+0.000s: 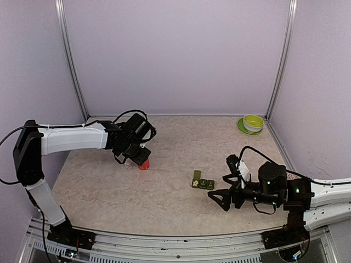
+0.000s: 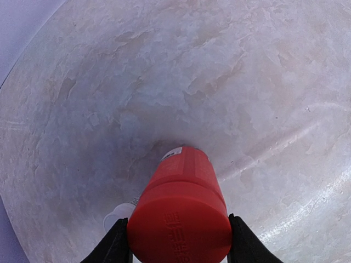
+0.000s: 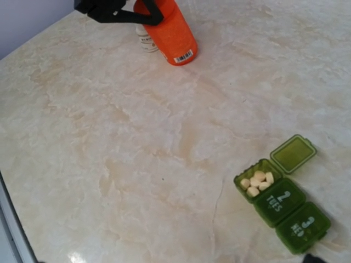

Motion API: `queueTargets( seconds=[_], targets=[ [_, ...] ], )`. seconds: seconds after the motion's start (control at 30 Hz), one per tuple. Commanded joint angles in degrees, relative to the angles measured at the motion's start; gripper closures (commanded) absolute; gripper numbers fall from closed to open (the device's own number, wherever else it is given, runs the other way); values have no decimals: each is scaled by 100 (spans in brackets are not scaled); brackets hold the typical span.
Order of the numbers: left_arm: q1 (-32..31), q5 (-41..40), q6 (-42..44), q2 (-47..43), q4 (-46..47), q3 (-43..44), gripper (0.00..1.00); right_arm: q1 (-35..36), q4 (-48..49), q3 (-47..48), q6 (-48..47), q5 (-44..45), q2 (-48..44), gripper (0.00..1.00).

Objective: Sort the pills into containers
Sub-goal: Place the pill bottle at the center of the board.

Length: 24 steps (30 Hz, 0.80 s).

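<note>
The red-orange bottle (image 2: 184,181) has its base at the table and would stay beside the tiny clear bottle, so the robot's left gripper is ready to let go of it.
The containers (image 3: 284,204) are a strip of three dark-green boxes on the table, seen in the top view (image 1: 202,183) too. The end box stands open with its lid (image 3: 293,154) flipped back, and several pale pills (image 3: 257,183) lie inside. The other two lids are closed. My left gripper (image 2: 178,221) is shut on the cap of a red-orange bottle (image 2: 184,181), which leans with its base at the table (image 1: 143,164). My right gripper (image 1: 219,198) hangs open and empty just right of the boxes. Its fingertips just show at the bottom edge of the right wrist view.
A tiny clear bottle with a white cap (image 2: 117,217) stands right beside the red-orange bottle (image 3: 145,41). A green bowl on a green saucer (image 1: 253,123) sits in the far right corner. Lilac walls close the table (image 1: 175,142) at the back and sides.
</note>
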Motion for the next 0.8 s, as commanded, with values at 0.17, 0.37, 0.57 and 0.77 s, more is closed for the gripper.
queueTargets(
  seconds=[0.17,0.37,0.57,0.77],
  targets=[
    [92,-142,-92,-18,137,154,58,-18,283,-138,-33,5,84,0],
    [136,-182,-106,-95,248,169,45,-19,275,-172,-212,131,232,0],
    [152,-206,-110,-139,337,168,29,-90,403,-275,-283,172,327,0],
    [163,-112,-116,-230,402,163,23,-221,470,-308,-337,101,481,0]
  ],
)
